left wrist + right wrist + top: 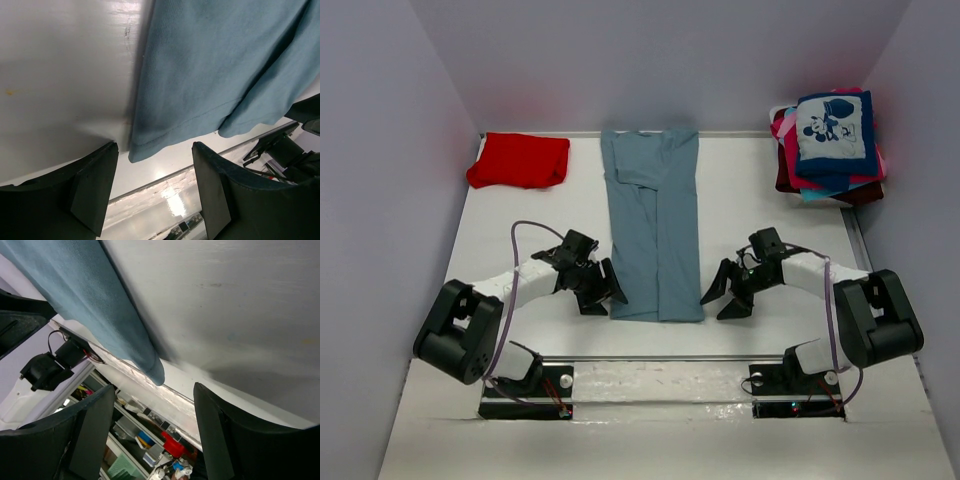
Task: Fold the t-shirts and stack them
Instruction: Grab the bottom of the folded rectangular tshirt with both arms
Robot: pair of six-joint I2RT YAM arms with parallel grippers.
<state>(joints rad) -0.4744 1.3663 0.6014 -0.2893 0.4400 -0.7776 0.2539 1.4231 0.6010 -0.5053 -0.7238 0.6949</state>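
I should fold the t-shirt's hem evenly over. For that, my left gripper should next grab the grey-blue t-shirt's near hem corner (614, 316) (138, 150), opposite my right gripper's corner.
A dusty grey-blue t-shirt (655, 225) lies in the middle of the table, its sides folded in to make a long narrow strip. My left gripper (601, 293) is open and empty just left of its near hem corner (145, 145). My right gripper (727, 297) is open and empty just right of the near right corner (152, 371). A folded red t-shirt (520, 160) lies at the far left. A stack of folded t-shirts (832, 150) sits at the far right, a navy one with a cartoon-mouse print (834, 132) on top.
Grey walls close in the table on the left, back and right. The table's near edge (650, 357) runs just in front of both grippers. The arm bases (525, 385) stand below it.
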